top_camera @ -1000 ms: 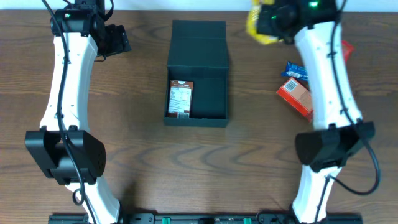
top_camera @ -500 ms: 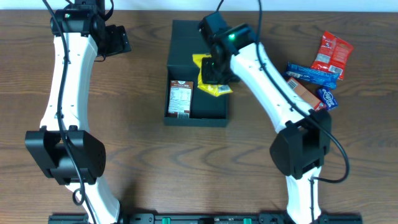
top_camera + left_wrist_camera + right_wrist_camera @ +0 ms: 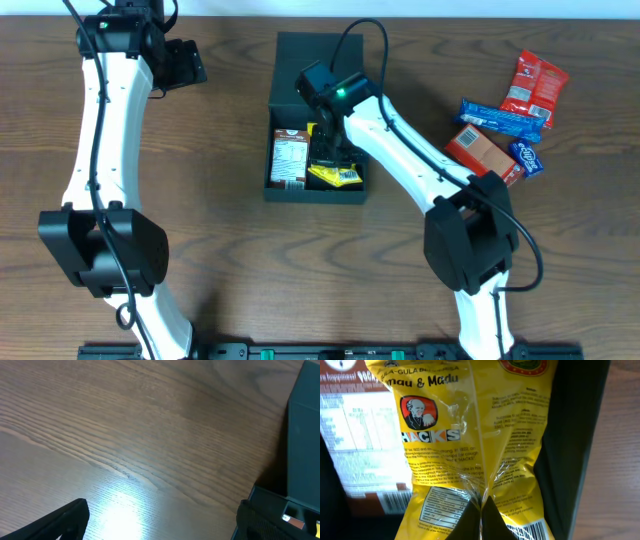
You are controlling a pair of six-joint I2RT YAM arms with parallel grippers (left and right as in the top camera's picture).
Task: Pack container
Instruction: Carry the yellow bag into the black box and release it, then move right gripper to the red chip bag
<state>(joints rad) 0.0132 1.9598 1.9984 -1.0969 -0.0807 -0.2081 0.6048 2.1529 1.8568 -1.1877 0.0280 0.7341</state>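
Observation:
The yellow Hacks candy bag is in the container, so it is ready for release and would land between brown packet and side of the container if my right gripper opened now.
The dark teal-black container (image 3: 345,187) sits open at the table's middle, its flap lid (image 3: 319,70) folded back. A brown snack packet (image 3: 291,158) lies in its left half. My right gripper (image 3: 328,150) is shut on a yellow Hacks candy bag (image 3: 334,176) and holds it down inside the right half. In the right wrist view the fingers (image 3: 481,510) pinch the bag (image 3: 465,435), with the brown packet (image 3: 360,435) beside it. My left gripper (image 3: 185,62) is open and empty at the far left. Its fingers (image 3: 160,520) frame bare wood, with the container's corner (image 3: 300,435) at the right.
Loose snacks lie at the right of the table: a red packet (image 3: 534,84), a blue bar (image 3: 505,117), a small blue packet (image 3: 526,158) and a red-orange carton (image 3: 482,152).
My right arm swung from the back edge, just right of the container, over to it and lowered the yellow bag into its right half. The left arm has stayed put.

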